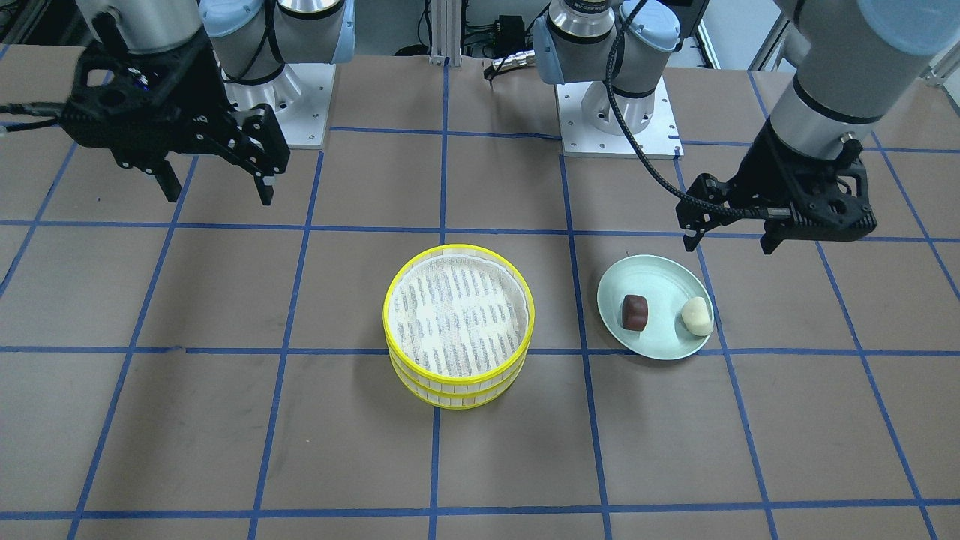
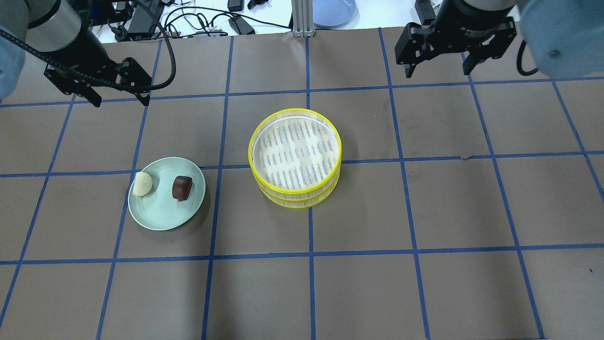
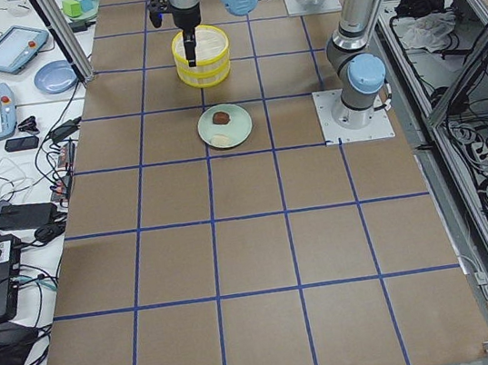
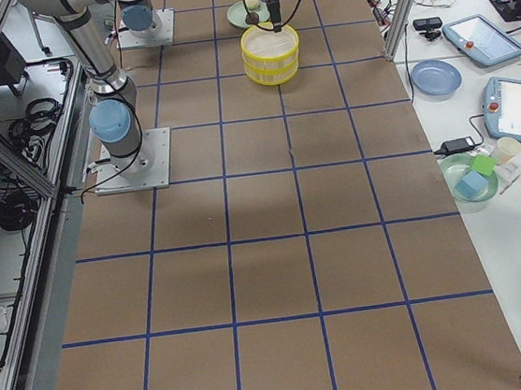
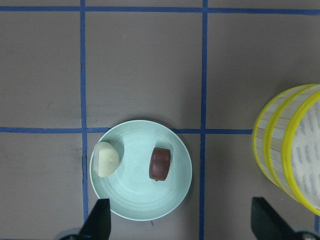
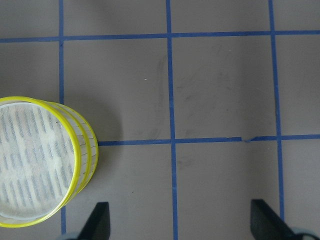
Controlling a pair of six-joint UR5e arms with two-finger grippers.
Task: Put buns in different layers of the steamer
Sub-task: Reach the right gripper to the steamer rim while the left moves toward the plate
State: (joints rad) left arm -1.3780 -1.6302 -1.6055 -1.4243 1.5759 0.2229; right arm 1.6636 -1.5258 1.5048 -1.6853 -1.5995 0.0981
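Note:
Next, my right gripper needs to take hold of the top layer by its yellow rim (image 1: 391,297) (image 6: 75,150) to separate the steamer's layers for the buns.
Two yellow-rimmed steamer layers (image 2: 295,158) are stacked at the table's middle; the top one (image 1: 458,311) is empty, with white mesh lining. A cream-white bun (image 2: 142,183) and a dark reddish-brown bun (image 2: 181,187) lie on a pale green plate (image 2: 163,215). They also show in the left wrist view: cream bun (image 5: 106,159), brown bun (image 5: 160,163). My left gripper (image 2: 120,99) is open and empty, high above the table behind the plate. My right gripper (image 2: 436,66) is open and empty, high at the far right of the steamer (image 6: 37,165).
The brown table has a grid of blue tape lines (image 2: 309,250). The arm bases (image 1: 619,120) stand at the robot's edge. Cables, tablets and a blue plate (image 2: 334,12) lie beyond the table edge opposite the arm bases.

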